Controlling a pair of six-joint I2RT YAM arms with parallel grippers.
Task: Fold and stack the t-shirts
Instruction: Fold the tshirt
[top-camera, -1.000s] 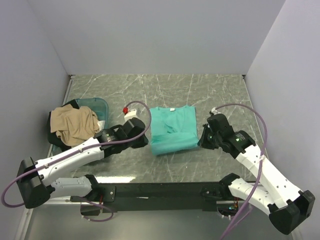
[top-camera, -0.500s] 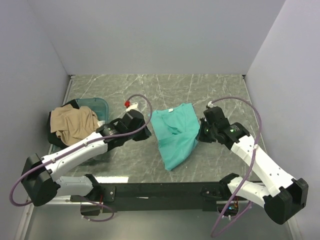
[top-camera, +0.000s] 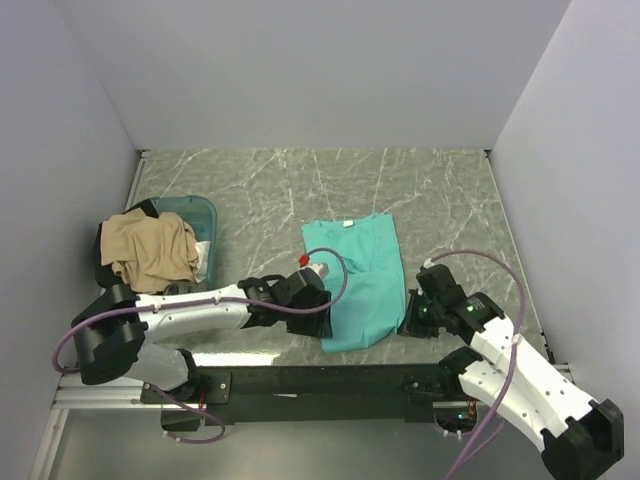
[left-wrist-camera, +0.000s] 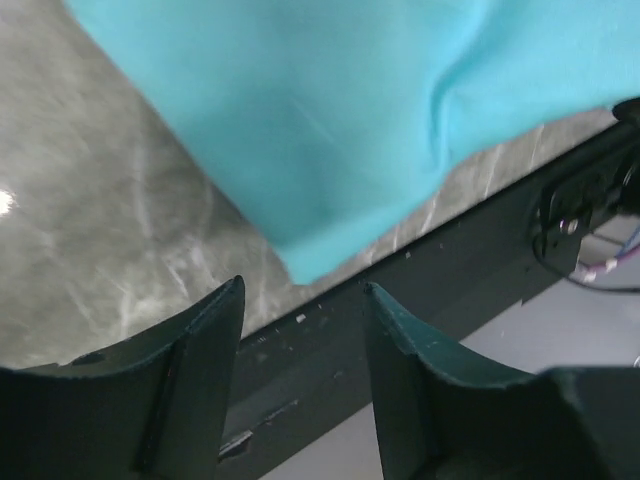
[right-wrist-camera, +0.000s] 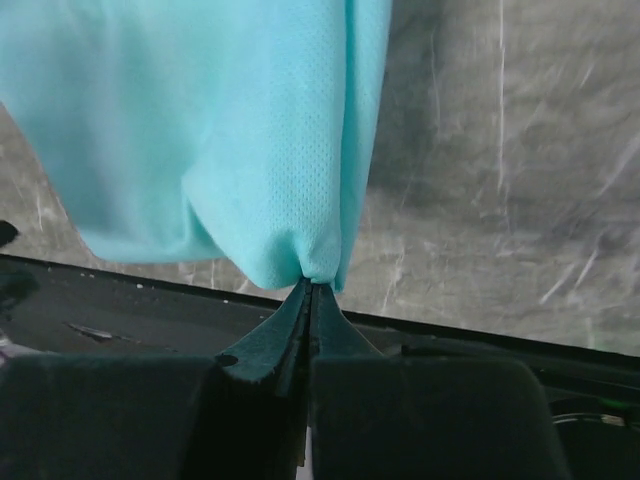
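The left gripper should next grab the teal t-shirt's free hem corner (top-camera: 328, 346) (left-wrist-camera: 304, 268), opposite the right gripper's corner, so that the hem can be folded toward the neck.
A teal t-shirt (top-camera: 360, 270) lies lengthwise on the marble table, its white neck label at the far end and its hem near the front edge. My left gripper (top-camera: 322, 322) stands open at the hem's left corner; in the left wrist view the cloth corner (left-wrist-camera: 300, 262) hangs just beyond the open left gripper (left-wrist-camera: 303, 290), nothing between the jaws. My right gripper (top-camera: 405, 322) is shut on the hem's right corner, and in the right wrist view the teal cloth (right-wrist-camera: 200, 130) bunches into the right gripper (right-wrist-camera: 310, 285). A tan t-shirt (top-camera: 150, 250) tops a pile with dark cloth (top-camera: 108, 275) under it.
A translucent bluish tub (top-camera: 200, 212) holds the pile at the left. The black rail (top-camera: 320, 380) runs along the table's near edge, right below both grippers. White walls close the table on three sides.
My right gripper drew the teal shirt's hem toward the near edge, stretching it out lengthwise. The left gripper, which had already lost its corner, then opened; the right stayed shut.
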